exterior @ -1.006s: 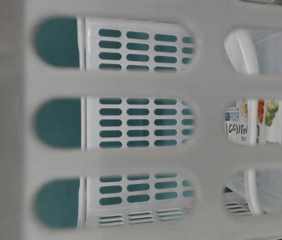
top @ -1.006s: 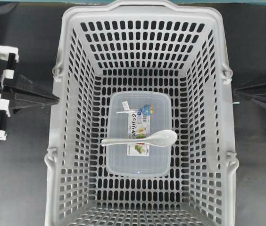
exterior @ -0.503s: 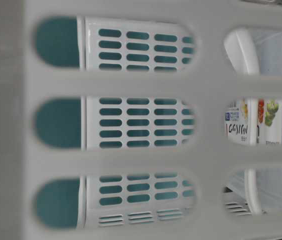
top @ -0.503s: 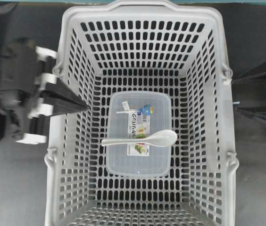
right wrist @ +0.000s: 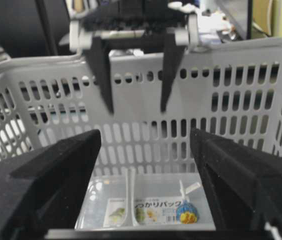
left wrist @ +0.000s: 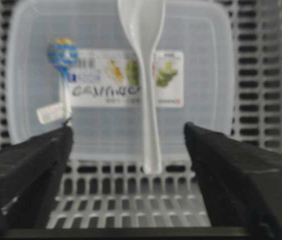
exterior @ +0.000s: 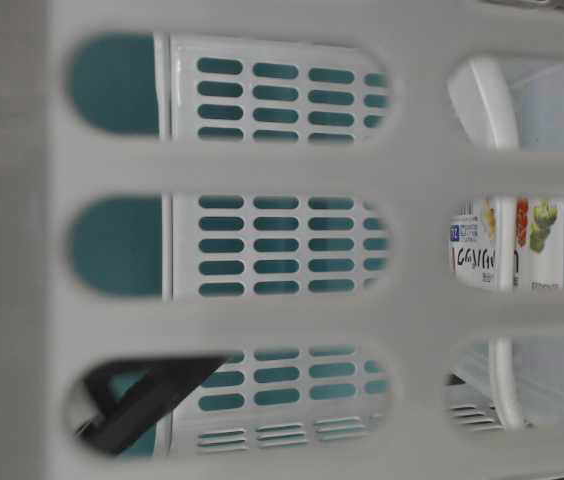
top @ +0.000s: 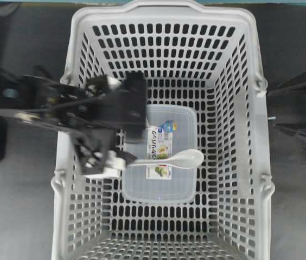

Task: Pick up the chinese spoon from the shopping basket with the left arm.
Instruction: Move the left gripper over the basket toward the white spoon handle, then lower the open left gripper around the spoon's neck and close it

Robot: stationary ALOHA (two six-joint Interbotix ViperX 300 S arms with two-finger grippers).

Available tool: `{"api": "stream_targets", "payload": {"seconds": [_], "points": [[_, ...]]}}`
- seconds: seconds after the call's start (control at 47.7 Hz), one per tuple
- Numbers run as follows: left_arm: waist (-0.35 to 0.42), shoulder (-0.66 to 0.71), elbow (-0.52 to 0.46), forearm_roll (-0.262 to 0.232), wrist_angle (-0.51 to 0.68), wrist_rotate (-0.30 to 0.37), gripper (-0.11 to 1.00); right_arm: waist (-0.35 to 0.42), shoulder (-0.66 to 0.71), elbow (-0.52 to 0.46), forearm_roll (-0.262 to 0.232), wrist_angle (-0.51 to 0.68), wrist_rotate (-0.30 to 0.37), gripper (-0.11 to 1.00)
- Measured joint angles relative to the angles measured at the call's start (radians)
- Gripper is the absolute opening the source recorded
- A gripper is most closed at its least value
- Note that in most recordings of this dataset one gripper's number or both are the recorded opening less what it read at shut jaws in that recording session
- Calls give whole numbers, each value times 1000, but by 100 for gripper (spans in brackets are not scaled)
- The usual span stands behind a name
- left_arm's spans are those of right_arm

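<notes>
I will grab the chinese spoon with my left gripper next, by its slim, straight-sided handle (top: 154, 161), because the spoon's bowl (top: 189, 158) is broad and rounded with sloping sides.
The white chinese spoon (top: 169, 158) lies across the lid of a clear labelled container (top: 158, 184) on the floor of the grey shopping basket (top: 69, 216). Its handle points toward the left wall. My left arm reaches over that wall. The left gripper (top: 114, 138) hangs open above the handle's end. In the left wrist view the spoon (left wrist: 148, 75) runs up between the spread fingertips (left wrist: 61, 142), touching neither. The right wrist view shows the left gripper (right wrist: 136, 107) pointing down, well above the spoon (right wrist: 132, 200). My right gripper (top: 268, 109) stands open outside the right wall.
A blue and yellow lollipop (top: 169, 126) lies on the container lid next to the spoon. The basket's slotted walls rise on all sides of the container. Through the near wall's slots at table level, one black finger (exterior: 142, 400) shows low at the left.
The left arm swung from outside the left wall over the rim into the basket, and its jaws opened. The right gripper also opened, staying beside the right wall.
</notes>
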State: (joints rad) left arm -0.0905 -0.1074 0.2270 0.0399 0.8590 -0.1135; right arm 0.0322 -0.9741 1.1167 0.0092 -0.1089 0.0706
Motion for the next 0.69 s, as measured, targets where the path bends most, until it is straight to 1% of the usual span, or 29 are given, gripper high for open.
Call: {"api": "stream_targets", "payload": {"seconds": [0.084, 0.231, 0.398, 0.503, 0.692], "points": [[-6, 57, -48, 2, 31, -6, 88, 0, -6, 2, 2, 0, 2, 70], [-15, 161, -107, 2, 40, -8, 87, 0, -12, 5, 2, 0, 2, 70], [-17, 247, -121, 2, 41, -2, 87, 2, -12, 3, 2, 0, 0, 70], [-21, 276, -123, 2, 31, -3, 87, 2, -14, 5, 2, 0, 0, 69], [-25, 299, -120, 2, -51, -9, 86, 0, -14, 5, 2, 0, 0, 69]]}}
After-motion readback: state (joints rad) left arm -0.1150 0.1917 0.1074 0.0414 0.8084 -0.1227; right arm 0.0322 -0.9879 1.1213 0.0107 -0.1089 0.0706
